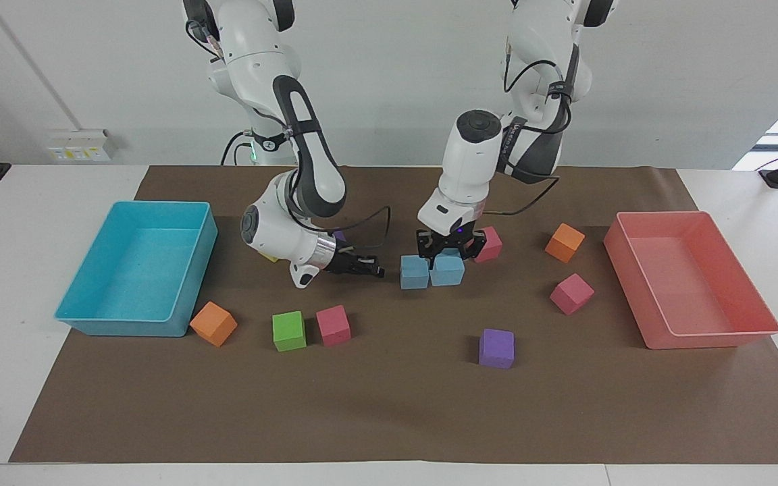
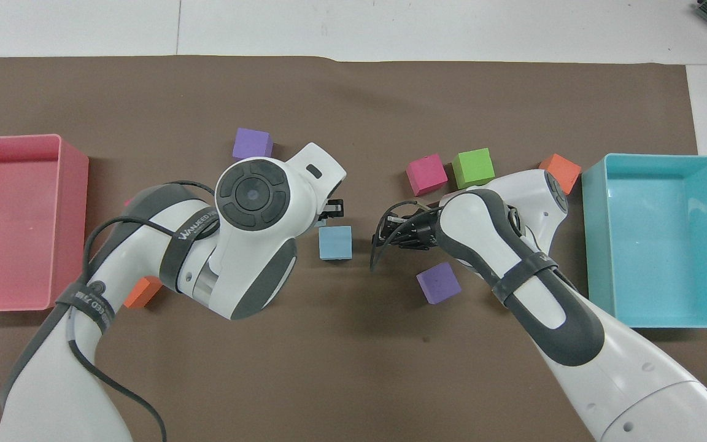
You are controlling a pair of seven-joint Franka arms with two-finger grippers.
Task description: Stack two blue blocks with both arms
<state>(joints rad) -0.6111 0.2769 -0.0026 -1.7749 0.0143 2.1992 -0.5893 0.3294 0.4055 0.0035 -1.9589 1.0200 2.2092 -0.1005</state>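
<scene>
The second block point(image 2: 320, 223) is next to the resting blue block point(image 2: 336, 243), so it would miss the stack if I opened now. My left gripper should first move about 6 cm across, over the resting blue block, and lower about 5 cm, then open.
One blue block point(image 1: 414, 272) sits on the brown mat in the middle of the table; it also shows in the overhead view point(image 2: 335, 242). My left gripper point(image 1: 448, 260) is shut on the second blue block point(image 1: 447, 271) and holds it well above the mat, higher than the first block and off to its side, toward the left arm's end. In the overhead view the left gripper point(image 2: 328, 212) and wrist hide almost all of the held block. My right gripper point(image 1: 370, 268) lies low and level beside the resting block, toward the right arm's end, a short gap from it; it also shows in the overhead view point(image 2: 385, 236).
A cyan tray point(image 1: 125, 325) stands at the right arm's end, a pink tray point(image 1: 713, 334) at the left arm's end. Loose cubes lie around: orange point(image 1: 213, 323), green point(image 1: 289, 331), pink point(image 1: 333, 325), purple point(image 1: 496, 348), pink point(image 1: 572, 293), orange point(image 1: 564, 242), pink point(image 1: 491, 243).
</scene>
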